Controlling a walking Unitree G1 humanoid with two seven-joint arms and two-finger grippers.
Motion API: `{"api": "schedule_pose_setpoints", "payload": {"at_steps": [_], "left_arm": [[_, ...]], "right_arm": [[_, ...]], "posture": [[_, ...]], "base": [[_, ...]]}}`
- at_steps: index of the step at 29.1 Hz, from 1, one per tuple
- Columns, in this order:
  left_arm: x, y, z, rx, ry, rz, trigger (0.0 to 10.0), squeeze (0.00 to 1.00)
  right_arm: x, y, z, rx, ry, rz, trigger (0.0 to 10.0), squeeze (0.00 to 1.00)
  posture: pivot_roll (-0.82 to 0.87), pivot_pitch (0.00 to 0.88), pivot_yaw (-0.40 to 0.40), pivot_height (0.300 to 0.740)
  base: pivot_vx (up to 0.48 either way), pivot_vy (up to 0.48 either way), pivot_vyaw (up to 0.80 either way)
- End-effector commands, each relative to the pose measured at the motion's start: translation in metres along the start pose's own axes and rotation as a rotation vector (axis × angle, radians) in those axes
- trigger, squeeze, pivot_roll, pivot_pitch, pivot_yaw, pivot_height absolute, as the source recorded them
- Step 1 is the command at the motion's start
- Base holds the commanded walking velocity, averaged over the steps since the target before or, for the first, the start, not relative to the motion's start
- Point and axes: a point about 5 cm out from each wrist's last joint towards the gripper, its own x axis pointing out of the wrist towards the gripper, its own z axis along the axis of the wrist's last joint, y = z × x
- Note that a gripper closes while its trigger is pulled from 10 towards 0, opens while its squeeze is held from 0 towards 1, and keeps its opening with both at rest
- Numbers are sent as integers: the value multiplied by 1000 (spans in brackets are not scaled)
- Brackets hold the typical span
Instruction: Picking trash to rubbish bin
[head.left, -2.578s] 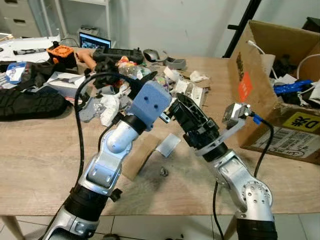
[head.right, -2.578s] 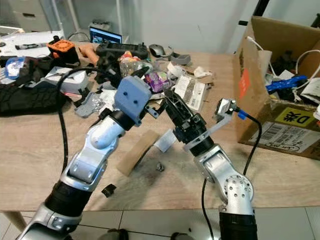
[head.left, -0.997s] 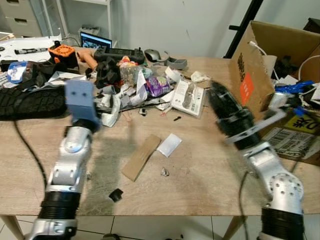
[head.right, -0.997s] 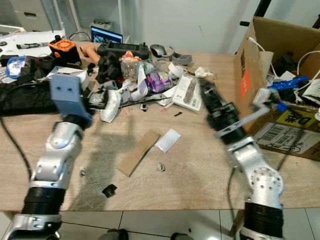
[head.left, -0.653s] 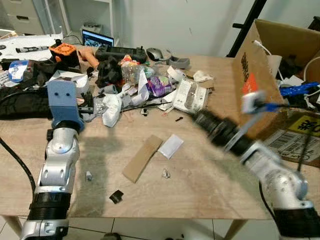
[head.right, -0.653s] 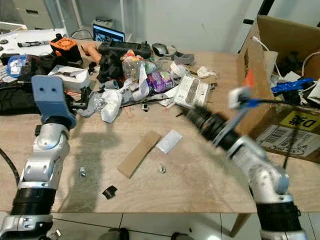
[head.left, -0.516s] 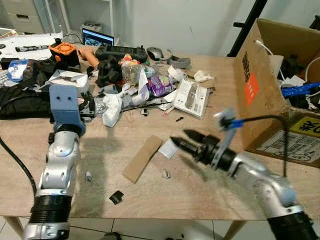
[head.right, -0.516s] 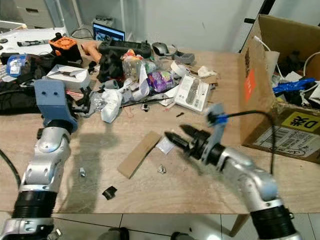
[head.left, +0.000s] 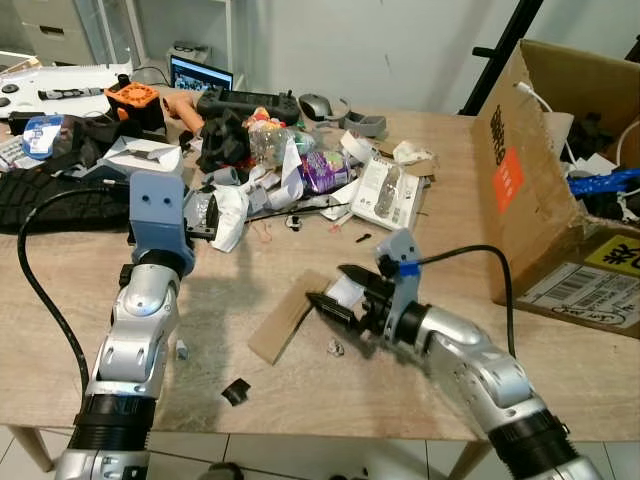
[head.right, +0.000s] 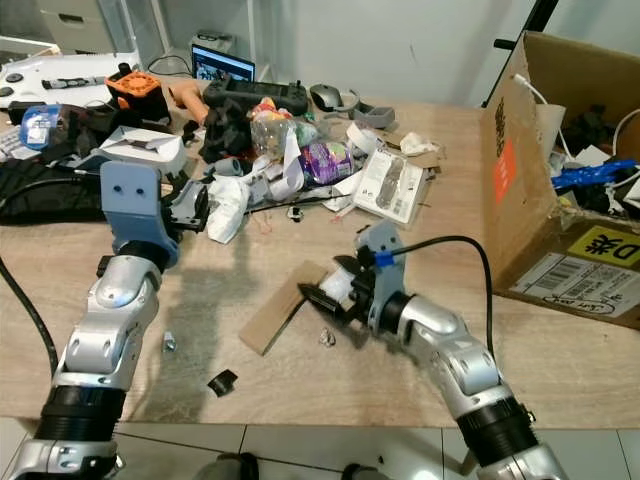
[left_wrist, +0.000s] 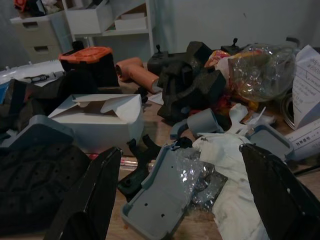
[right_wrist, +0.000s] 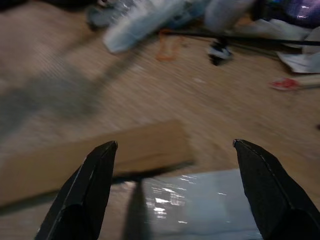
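Observation:
The shiny white packet must drop into the cardboard box, so my right gripper will grab it by its edge (head.left: 347, 292) next.
Trash lies heaped across the wooden table (head.left: 60, 300): crumpled white wrappers (head.left: 228, 212), a clear plastic bottle (left_wrist: 260, 70) and a purple packet (head.left: 322, 170). Nearer me, a brown cardboard strip (head.left: 283, 322) lies flat beside a shiny white packet (right_wrist: 200, 200). My right gripper (head.left: 330, 286) is open and low over these two, its fingers spread across the strip's end (right_wrist: 100, 150) and the packet. My left gripper (head.left: 203, 213) is open at the left edge of the heap, facing a crumpled wrapper (left_wrist: 220, 165) and a grey plastic piece (left_wrist: 155, 195).
A big open cardboard box (head.left: 530, 180) holding cables and other items stands on the table's right side. A small crumpled scrap (head.left: 335, 348), a black chip (head.left: 236, 364) and a tiny grey bit (head.left: 182, 350) lie near the front edge. A black bag (head.left: 50, 205) sits far left.
My right arm has swung from beside the cardboard box down to the table's middle, ending low over the strip and packet. The left arm has moved left and down.

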Motion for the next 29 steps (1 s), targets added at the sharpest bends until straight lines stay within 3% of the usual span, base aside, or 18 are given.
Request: {"api": "schedule_pose_setpoints", "payload": {"at_steps": [1,5,12,20,22,24,25,27,29], "left_arm": [[-2,-3,-3,-10,16,-10,10000,0],[-2,-4,-2,-15,16,-16,10000,0],[-2,-6,-2,-8,15,-19,10000,0],[-2,-15,0,-22,11,-94,10000,0],[-7,-30,1,-57,10,-273,10000,0],[-21,-46,3,-56,9,-543,10000,0],[-21,-46,3,-56,9,-543,10000,0],[-32,-47,5,-22,7,-707,10000,0],[-34,-39,5,4,10,-735,10000,0]], "right_arm": [[-1,-5,-8,-22,29,-38,10000,0],[-5,-20,-12,-28,89,-126,10000,0],[-11,-14,-37,41,201,-81,10000,0],[-7,-10,-45,61,229,-28,10000,0],[-5,-8,-46,50,249,5,10000,0],[-5,-5,-48,43,267,30,10000,0],[-5,-5,-48,43,267,30,10000,0],[-4,-5,-49,44,270,35,10000,0],[-3,-5,-50,43,271,35,10000,0]], "posture": [[44,235,-47,740],[40,227,-43,740],[42,227,-40,740],[48,217,-39,740],[48,236,-39,740],[48,199,-37,740],[48,199,-37,740],[52,221,-41,740],[53,209,-36,740]], "base": [[0,0,0],[0,0,0],[0,0,0],[0,0,0],[0,0,0],[0,0,0],[0,0,0],[0,0,0],[0,0,0]]}}
